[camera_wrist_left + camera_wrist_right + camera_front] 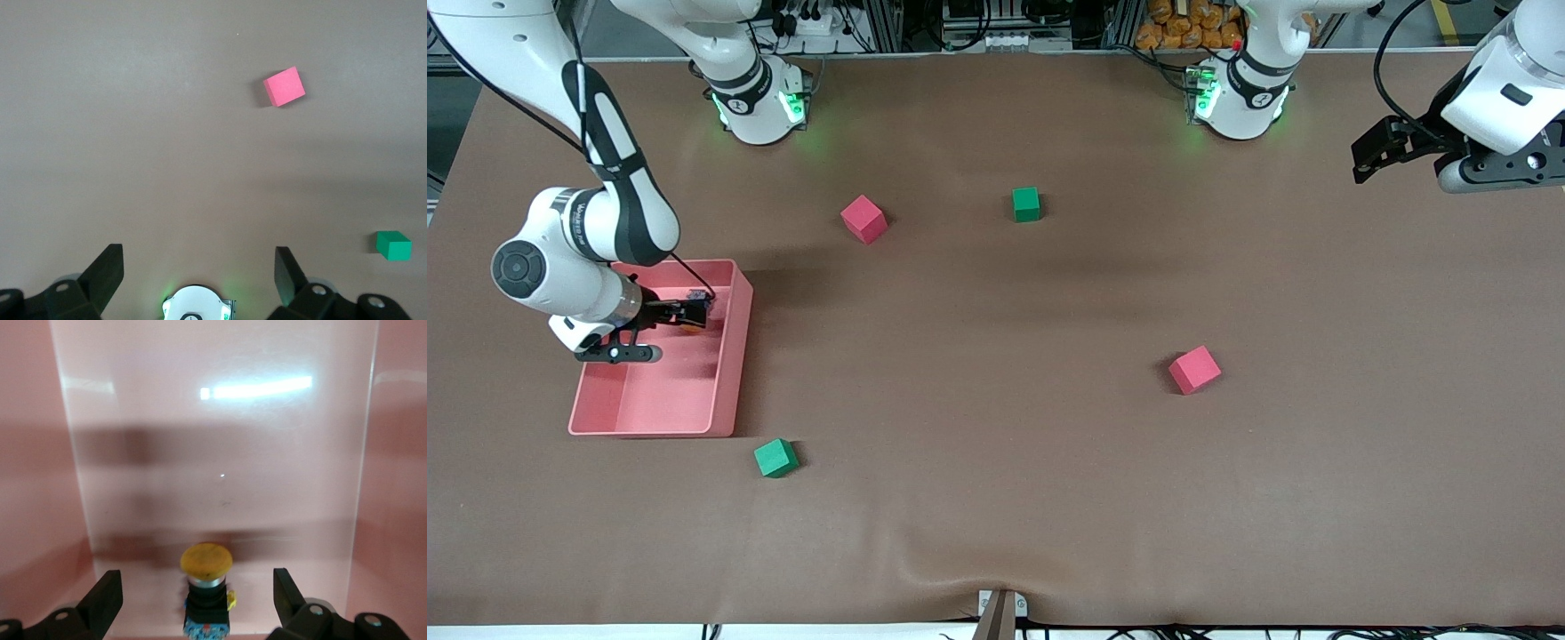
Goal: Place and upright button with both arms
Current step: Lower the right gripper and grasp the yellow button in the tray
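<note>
My right gripper grabs the button by its black body (pixel 207 600) next, to lift it from the pink bin and upright it.
The button (pixel 207 587), with an orange cap and a black body, lies on its side on the floor of a pink bin (pixel 220 453). My right gripper (pixel 198 600) is open and low inside the bin. The button sits between its fingers (pixel 107 597) and touches neither. In the front view the right gripper (pixel 694 313) is in the bin (pixel 734 356), at the right arm's end of the table. My left gripper (pixel 1374 151) is open and empty, held up over the left arm's end of the table. It also shows in the left wrist view (pixel 198 267).
Two red cubes (pixel 863 219) (pixel 1194 369) and two green cubes (pixel 1026 204) (pixel 775 458) lie on the brown table. The left wrist view shows a red cube (pixel 284 86) and a green cube (pixel 393 245).
</note>
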Available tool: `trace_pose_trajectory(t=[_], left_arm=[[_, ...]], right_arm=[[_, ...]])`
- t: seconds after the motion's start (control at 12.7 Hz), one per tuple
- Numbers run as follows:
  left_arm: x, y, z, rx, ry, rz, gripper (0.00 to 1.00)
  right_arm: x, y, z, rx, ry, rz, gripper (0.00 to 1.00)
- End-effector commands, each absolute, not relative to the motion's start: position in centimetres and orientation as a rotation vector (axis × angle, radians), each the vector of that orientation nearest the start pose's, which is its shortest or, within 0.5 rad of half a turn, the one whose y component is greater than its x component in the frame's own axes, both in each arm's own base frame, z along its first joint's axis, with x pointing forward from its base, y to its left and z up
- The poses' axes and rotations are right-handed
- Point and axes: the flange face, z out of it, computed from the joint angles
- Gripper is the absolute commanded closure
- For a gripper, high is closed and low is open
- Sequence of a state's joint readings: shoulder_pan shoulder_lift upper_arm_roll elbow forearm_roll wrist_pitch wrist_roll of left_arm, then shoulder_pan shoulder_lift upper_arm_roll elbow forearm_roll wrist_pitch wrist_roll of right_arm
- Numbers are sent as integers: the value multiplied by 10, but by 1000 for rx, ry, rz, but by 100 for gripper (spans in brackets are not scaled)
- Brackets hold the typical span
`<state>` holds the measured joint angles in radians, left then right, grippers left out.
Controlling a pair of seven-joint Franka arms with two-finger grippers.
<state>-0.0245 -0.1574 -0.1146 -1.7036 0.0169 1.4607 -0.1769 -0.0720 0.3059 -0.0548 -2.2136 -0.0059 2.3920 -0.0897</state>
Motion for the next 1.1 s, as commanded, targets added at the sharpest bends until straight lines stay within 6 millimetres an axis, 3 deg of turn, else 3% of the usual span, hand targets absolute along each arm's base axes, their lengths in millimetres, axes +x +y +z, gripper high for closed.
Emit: trace_pose_trajectory(t=[0.0, 0.31, 0.39, 0.55, 0.79, 1.02], left_arm=[[483, -70, 643, -3101, -43, 123, 0], [484, -66, 641, -3101, -52, 130, 0], [484, -65, 642, -3100, -57, 128, 0], [486, -61, 640, -3099, -64, 132, 0], [487, -61, 637, -3094, -64, 138, 0], [485, -61, 635, -3091, -65, 147, 0]], right_arm=[[530, -65, 208, -3145, 159, 222, 0], [510, -70, 189, -3131, 176, 318, 0], [507, -76, 187, -3127, 180, 327, 14], [502, -79, 181, -3121, 168, 351, 59], [501, -80, 178, -3119, 158, 360, 97], [501, -83, 178, -3116, 98, 357, 100]])
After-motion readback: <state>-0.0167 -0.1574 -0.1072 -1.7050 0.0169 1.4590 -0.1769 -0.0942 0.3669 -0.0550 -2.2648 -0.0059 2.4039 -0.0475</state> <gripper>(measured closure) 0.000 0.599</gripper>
